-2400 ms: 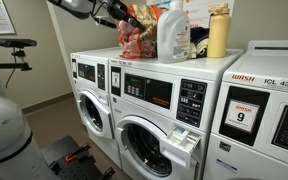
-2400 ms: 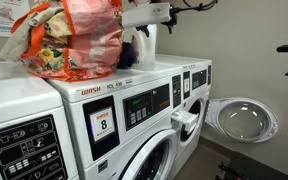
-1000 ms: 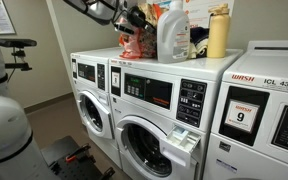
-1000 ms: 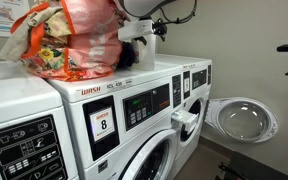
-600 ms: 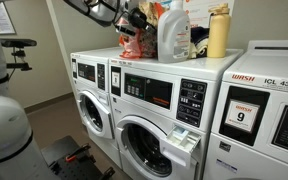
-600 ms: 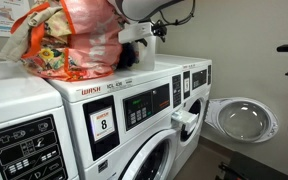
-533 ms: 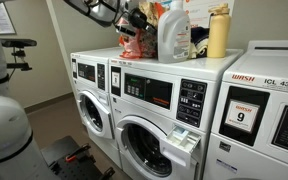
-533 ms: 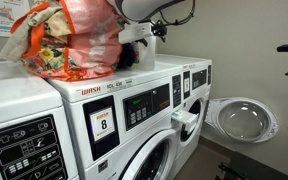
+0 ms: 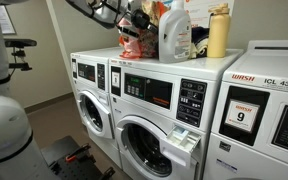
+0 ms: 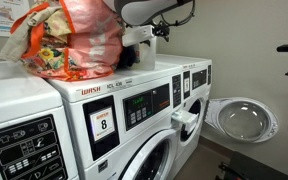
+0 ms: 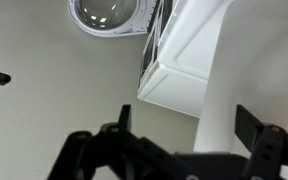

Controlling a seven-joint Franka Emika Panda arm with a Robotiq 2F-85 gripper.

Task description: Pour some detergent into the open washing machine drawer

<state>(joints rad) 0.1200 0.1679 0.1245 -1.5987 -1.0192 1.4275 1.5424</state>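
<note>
The gripper is ready to close, as the white edge of the handle is between both fingers. Closing now would hold the jug's handle (image 11: 220, 124).
The detergent jug (image 9: 175, 32), whitish with a pale label bearing some orange-red print, stands on top of a white washer beside a yellow bottle (image 9: 218, 32). My gripper (image 9: 138, 18) is at the jug's side. In the wrist view its two dark fingers (image 11: 189, 125) are spread apart, with a white part of the jug (image 11: 219, 100) between them, nearer one finger. In an exterior view the gripper (image 10: 140, 37) is in front of an orange bag (image 10: 84, 40). The washing machine drawer (image 9: 187, 140) juts out open from the washer's front; it also shows in an exterior view (image 10: 187, 122).
A heap of bags and cloth (image 9: 134, 40) lies on the washer top next to the jug. A neighbouring washer's round door (image 10: 242, 118) stands open. Dark control panels (image 9: 149, 90) run along the fronts. A black stand (image 9: 14, 45) is at the wall.
My gripper has moved in from the side toward the jug and now has it between its fingers. The jug has not shifted toward the yellow bottle.
</note>
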